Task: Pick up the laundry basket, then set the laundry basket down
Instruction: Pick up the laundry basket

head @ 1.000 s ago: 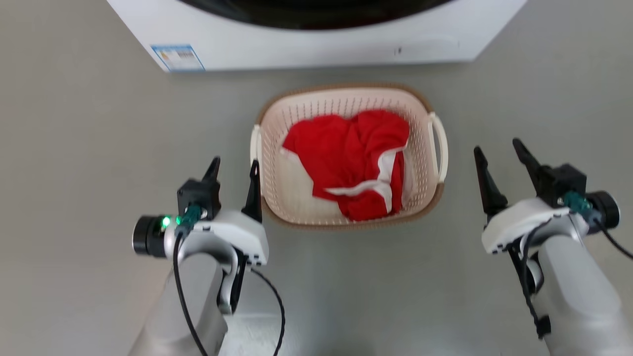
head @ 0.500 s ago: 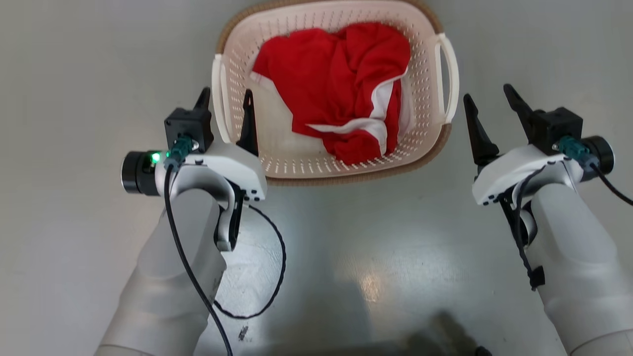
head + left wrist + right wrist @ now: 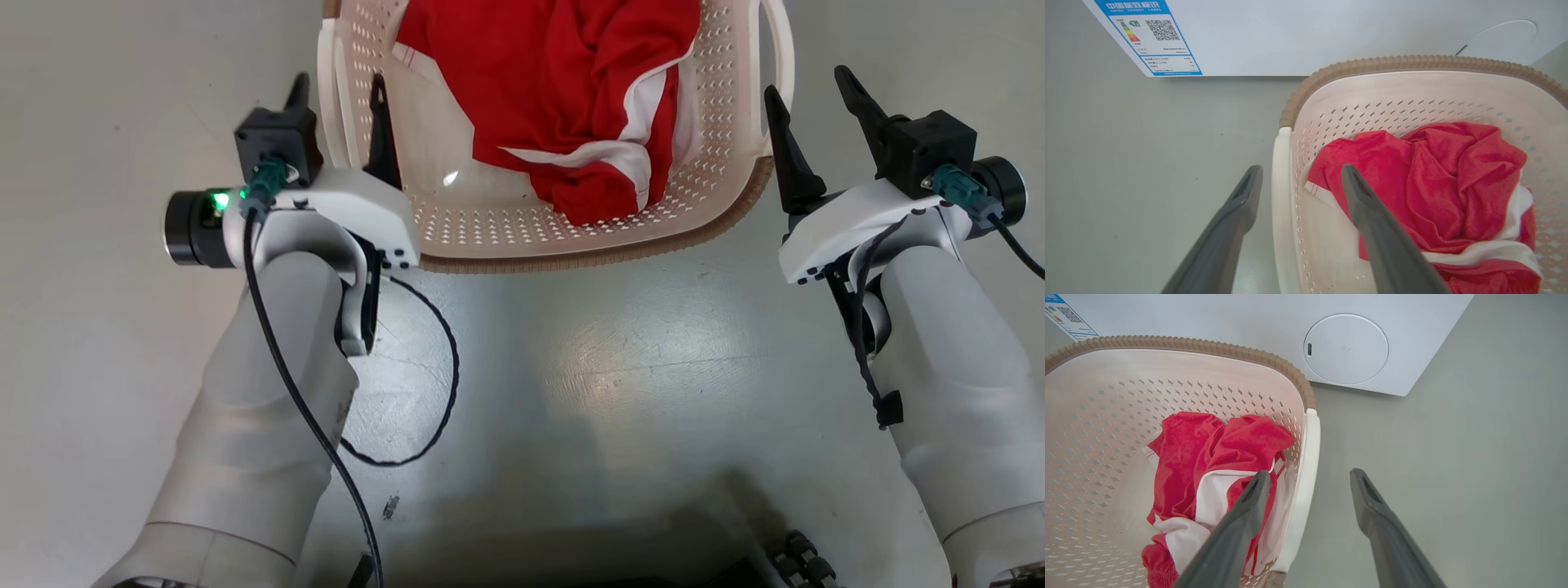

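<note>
I should next grab the laundry basket with my left gripper by its slim white loop handle (image 3: 331,103) to pick it up, because the basket's body is far wider than my open fingers.
The laundry basket (image 3: 571,255), cream perforated plastic with a brown rim, stands on the floor and is cut off by the head view's top edge. A red cloth with white trim (image 3: 563,82) lies inside. My left gripper (image 3: 337,102) is open, one finger on each side of the left loop handle (image 3: 331,122); the left wrist view shows that handle (image 3: 1280,204) between the fingers of the gripper (image 3: 1301,173). My right gripper (image 3: 808,90) is open at the right handle (image 3: 782,49), which lies between its fingers in the right wrist view (image 3: 1306,477). Neither gripper touches the basket.
A white washing machine (image 3: 1331,28) stands just beyond the basket, with an energy label (image 3: 1153,36) and a round cover (image 3: 1346,349). Bare grey floor lies on both sides. A black cable loop (image 3: 445,367) hangs from my left arm.
The head view has shifted, so the basket sits higher in it and the machine has left it. Both grippers have come forward along the basket's sides, the right one up to its handle.
</note>
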Motion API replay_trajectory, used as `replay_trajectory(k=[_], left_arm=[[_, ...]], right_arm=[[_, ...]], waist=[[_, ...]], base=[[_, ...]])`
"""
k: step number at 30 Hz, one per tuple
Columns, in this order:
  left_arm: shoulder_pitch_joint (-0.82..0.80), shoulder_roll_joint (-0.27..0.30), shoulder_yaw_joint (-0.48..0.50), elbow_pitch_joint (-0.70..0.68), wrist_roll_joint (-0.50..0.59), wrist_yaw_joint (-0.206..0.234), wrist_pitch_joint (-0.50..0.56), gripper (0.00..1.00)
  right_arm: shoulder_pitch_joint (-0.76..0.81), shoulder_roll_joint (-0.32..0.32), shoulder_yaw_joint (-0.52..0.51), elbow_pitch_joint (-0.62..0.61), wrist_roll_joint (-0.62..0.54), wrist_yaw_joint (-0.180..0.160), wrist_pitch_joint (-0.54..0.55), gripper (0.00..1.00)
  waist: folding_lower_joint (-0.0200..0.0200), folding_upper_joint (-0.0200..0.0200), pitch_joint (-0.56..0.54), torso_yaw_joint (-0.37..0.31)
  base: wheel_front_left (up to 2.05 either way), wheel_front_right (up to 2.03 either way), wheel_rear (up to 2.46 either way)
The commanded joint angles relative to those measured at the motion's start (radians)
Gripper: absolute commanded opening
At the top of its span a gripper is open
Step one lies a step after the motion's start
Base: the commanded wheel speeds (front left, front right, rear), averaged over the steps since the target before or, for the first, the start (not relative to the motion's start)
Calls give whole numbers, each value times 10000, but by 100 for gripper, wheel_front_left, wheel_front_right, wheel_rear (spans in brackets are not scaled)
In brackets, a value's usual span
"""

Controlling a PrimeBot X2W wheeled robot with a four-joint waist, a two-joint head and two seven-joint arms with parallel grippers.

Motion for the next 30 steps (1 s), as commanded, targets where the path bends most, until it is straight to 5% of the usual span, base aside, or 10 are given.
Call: replay_trajectory(k=[1,30], left_arm=[[21,162,235,-151,123,106,-61,100],[-1265,162,-773,733,-51,154,-61,100]], right_arm=[[202,23,165,-169,48,63,-120,100],[-1153,3,127,823,145,63,-120,100]], waist=[[0,0,82,14],[0,0,1347,331]], base=[[0,0,0],[0,0,0]])
